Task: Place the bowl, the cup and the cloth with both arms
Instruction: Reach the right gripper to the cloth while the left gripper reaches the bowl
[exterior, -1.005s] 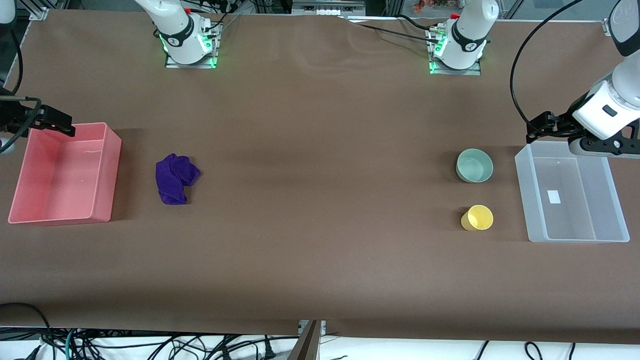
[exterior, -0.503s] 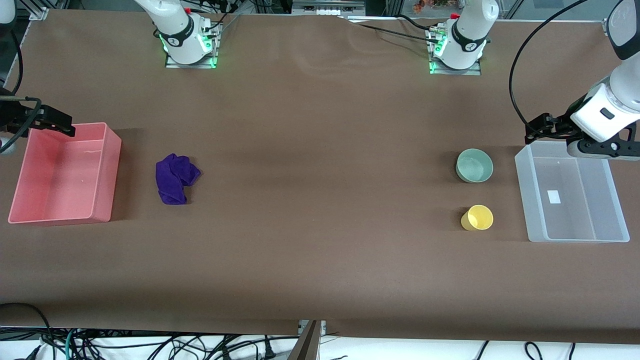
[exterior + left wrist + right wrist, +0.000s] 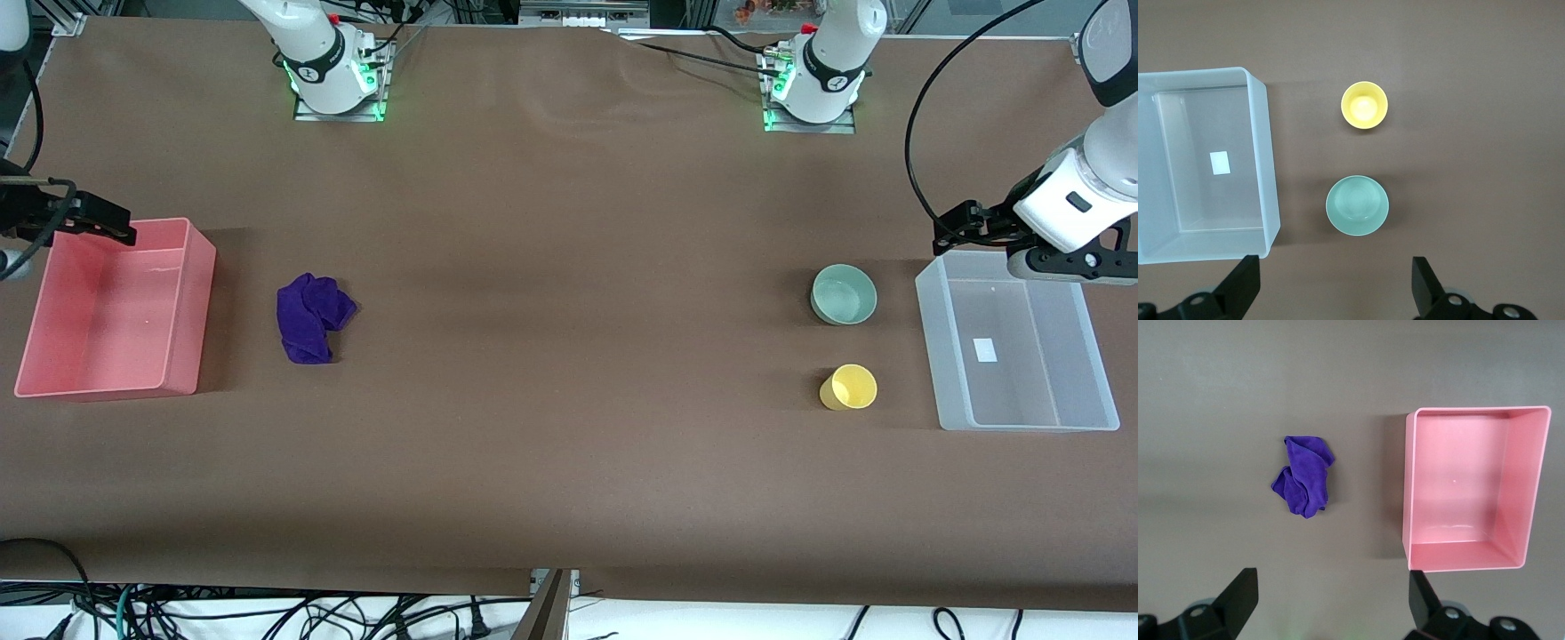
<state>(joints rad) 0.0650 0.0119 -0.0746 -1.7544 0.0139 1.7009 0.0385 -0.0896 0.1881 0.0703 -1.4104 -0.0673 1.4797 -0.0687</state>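
My right gripper is to grab the bunched folds of the purple cloth [image 3: 311,316] next, so that it can place the cloth in the pink bin.
The pale green bowl [image 3: 843,294] [image 3: 1357,205] and the yellow cup [image 3: 849,388] [image 3: 1364,105] stand upright toward the left arm's end of the table, the cup nearer to the front camera. The purple cloth [image 3: 311,316] [image 3: 1305,483] lies bunched toward the right arm's end. My left gripper [image 3: 956,227] [image 3: 1336,273] hangs open and empty, high over the table by a corner of the clear bin, with the bowl in its wrist view. My right gripper [image 3: 107,222] [image 3: 1331,587] hangs open and empty over the pink bin's edge.
A clear plastic bin [image 3: 929,338] [image 3: 1265,153] stands beside the bowl and cup, at the left arm's end of the table. A pink bin [image 3: 200,302] [image 3: 1407,487] stands beside the cloth, at the right arm's end. Brown table [image 3: 569,356] stretches between the two groups.
The left arm's hand has shifted slightly by the clear bin's corner. The right arm has barely moved. Bowl, cup and cloth lie where they were.
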